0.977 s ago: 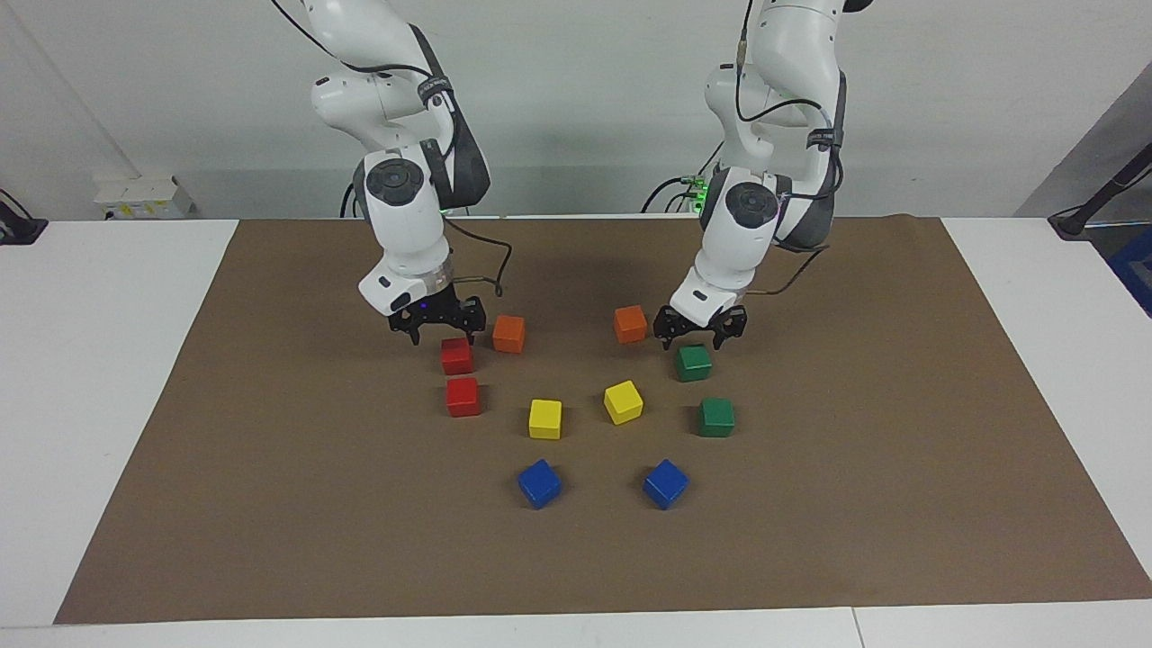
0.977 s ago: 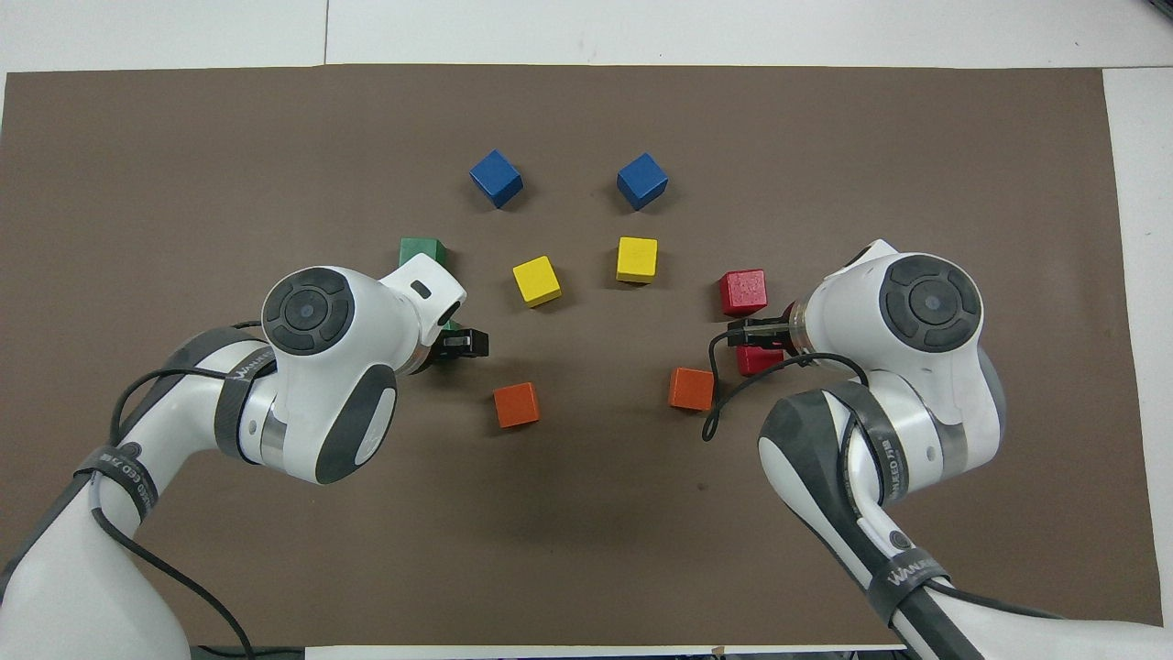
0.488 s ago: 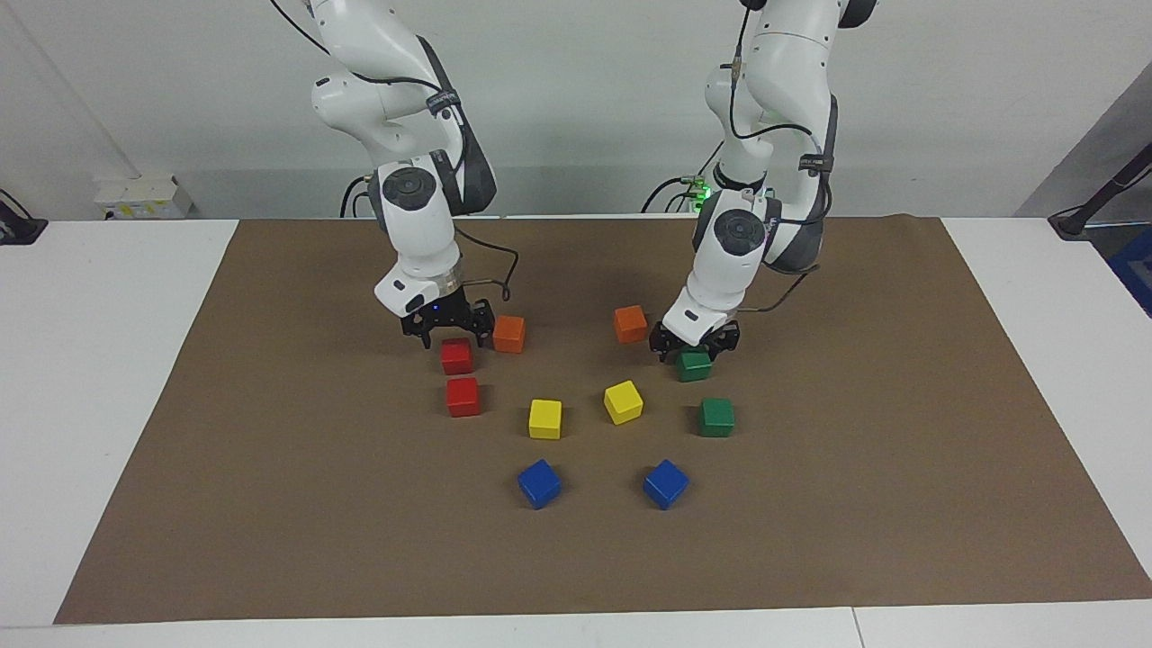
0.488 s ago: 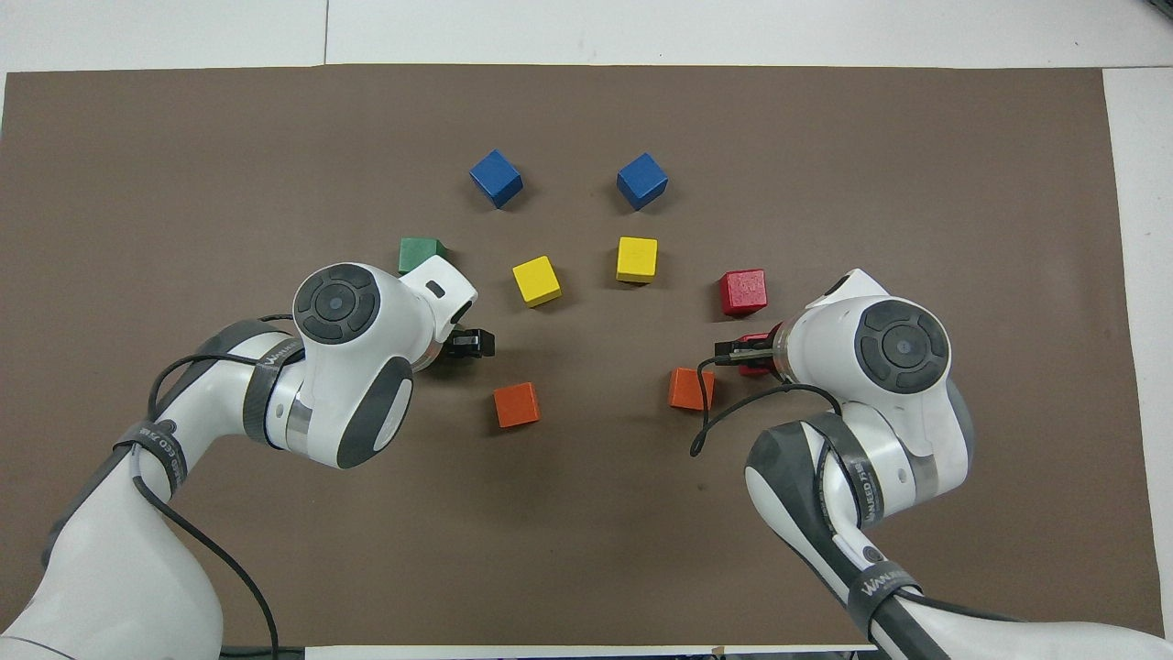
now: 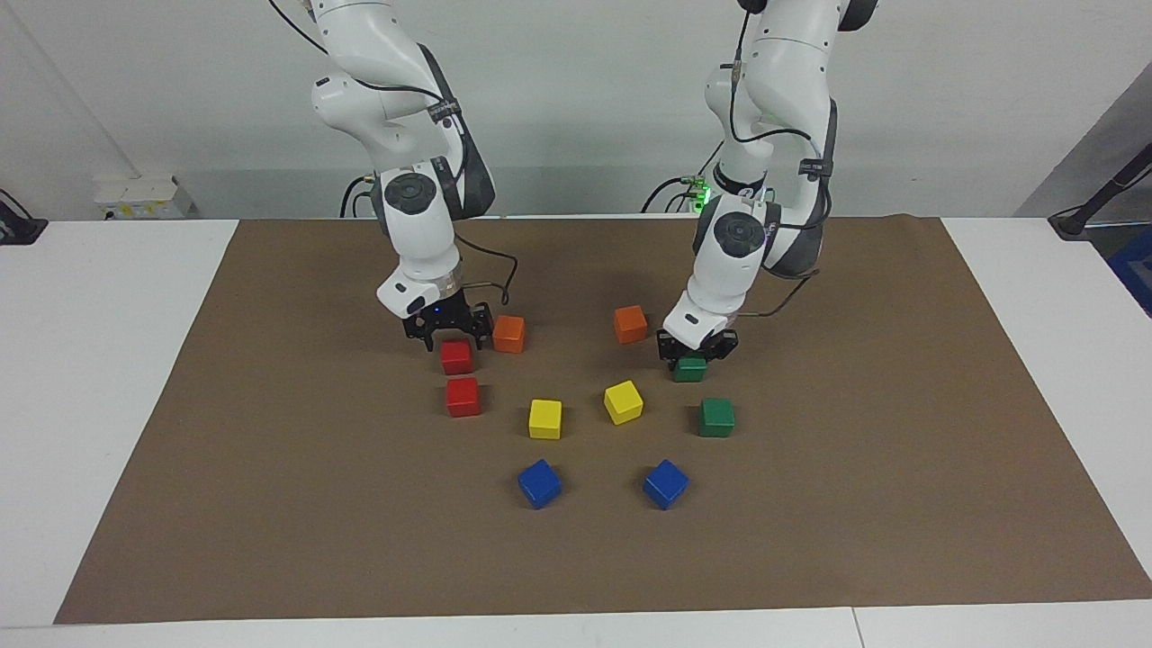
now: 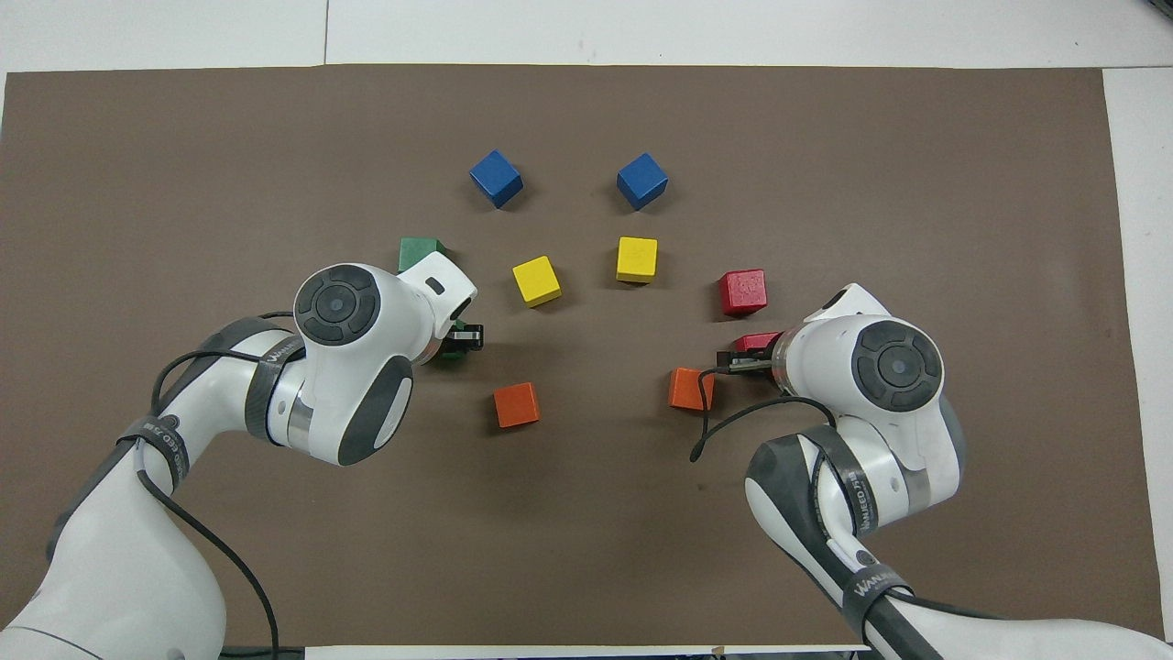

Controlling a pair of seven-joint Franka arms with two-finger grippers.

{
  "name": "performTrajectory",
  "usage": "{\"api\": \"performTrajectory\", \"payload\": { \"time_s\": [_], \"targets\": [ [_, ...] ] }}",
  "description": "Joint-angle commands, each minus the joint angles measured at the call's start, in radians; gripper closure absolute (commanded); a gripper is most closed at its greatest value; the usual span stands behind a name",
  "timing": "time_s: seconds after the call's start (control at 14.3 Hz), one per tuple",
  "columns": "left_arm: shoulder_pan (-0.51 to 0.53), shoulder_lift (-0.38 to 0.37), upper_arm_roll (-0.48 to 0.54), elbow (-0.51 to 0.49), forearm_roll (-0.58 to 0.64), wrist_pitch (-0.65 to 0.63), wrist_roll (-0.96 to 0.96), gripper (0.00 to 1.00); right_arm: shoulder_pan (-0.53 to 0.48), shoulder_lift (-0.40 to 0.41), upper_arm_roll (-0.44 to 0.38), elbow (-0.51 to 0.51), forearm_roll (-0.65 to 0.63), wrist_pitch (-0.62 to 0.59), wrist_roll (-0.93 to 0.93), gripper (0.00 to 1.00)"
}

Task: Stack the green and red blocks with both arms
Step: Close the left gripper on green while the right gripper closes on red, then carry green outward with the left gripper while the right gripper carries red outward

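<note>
The robot's right gripper will stack the nearer red block with the other red block (image 6: 743, 292), so next it will grab the nearer block by its opposite sides.
Two red blocks lie toward the right arm's end: one (image 5: 456, 358) (image 6: 757, 342) nearer the robots, the other (image 5: 463, 397) (image 6: 743, 291) farther. Two green blocks lie toward the left arm's end: one (image 5: 691, 370) (image 6: 447, 356) nearer, the other (image 5: 716, 418) (image 6: 420, 252) farther. My right gripper (image 5: 447, 337) (image 6: 747, 356) is open, low over the nearer red block's robot-side edge, not touching it. My left gripper (image 5: 693, 358) (image 6: 458, 341) is down and closed on the nearer green block, whose top it mostly hides.
Two orange cubes (image 5: 508, 333) (image 5: 630, 324) sit close beside the grippers, toward the table's middle. Two yellow cubes (image 5: 544, 418) (image 5: 623, 401) and two blue cubes (image 5: 539, 483) (image 5: 665, 483) lie farther out. All rest on a brown mat (image 5: 270, 504).
Both grippers have come down. The left one has sunk from above the nearer green block to around it. The right one has lowered slightly toward the nearer red block. No block has moved.
</note>
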Motion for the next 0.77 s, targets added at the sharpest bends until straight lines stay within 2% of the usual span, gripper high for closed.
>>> {"api": "performTrajectory", "payload": {
  "time_s": [0.0,0.07,0.14,0.21,0.28,0.35,0.49,0.56,0.7],
  "targets": [
    [-0.008,0.016,0.014,0.017,0.034,0.017,-0.021,1.00,-0.002,0.025,-0.001,-0.015,0.019,0.058,-0.013,0.12],
    [-0.008,0.013,0.015,0.019,0.034,0.012,-0.020,1.00,-0.004,0.028,0.000,-0.012,0.019,0.071,-0.014,0.37],
    [0.000,0.002,0.017,0.028,0.034,-0.005,-0.015,1.00,-0.005,0.028,0.000,0.003,0.019,0.048,-0.013,0.83],
    [0.022,-0.019,0.015,0.039,0.034,-0.043,-0.010,1.00,-0.017,0.016,-0.001,0.038,0.018,-0.030,-0.019,0.95],
    [0.052,-0.056,0.015,0.051,0.034,-0.093,0.002,1.00,-0.039,0.006,-0.001,0.100,0.019,-0.146,-0.026,1.00],
    [0.088,-0.088,0.015,0.053,0.034,-0.135,0.035,1.00,-0.060,-0.006,-0.001,0.168,0.018,-0.261,-0.031,1.00],
    [0.185,-0.142,0.015,0.051,0.034,-0.192,0.120,1.00,-0.138,-0.009,-0.006,0.277,0.019,-0.404,-0.193,1.00],
    [0.246,-0.161,0.015,0.051,0.034,-0.210,0.173,1.00,-0.196,-0.004,-0.006,0.297,0.019,-0.412,-0.294,1.00],
    [0.372,-0.173,0.014,0.051,0.034,-0.235,0.308,1.00,-0.293,0.005,-0.006,0.259,0.019,-0.316,-0.439,1.00]
  ]
}}
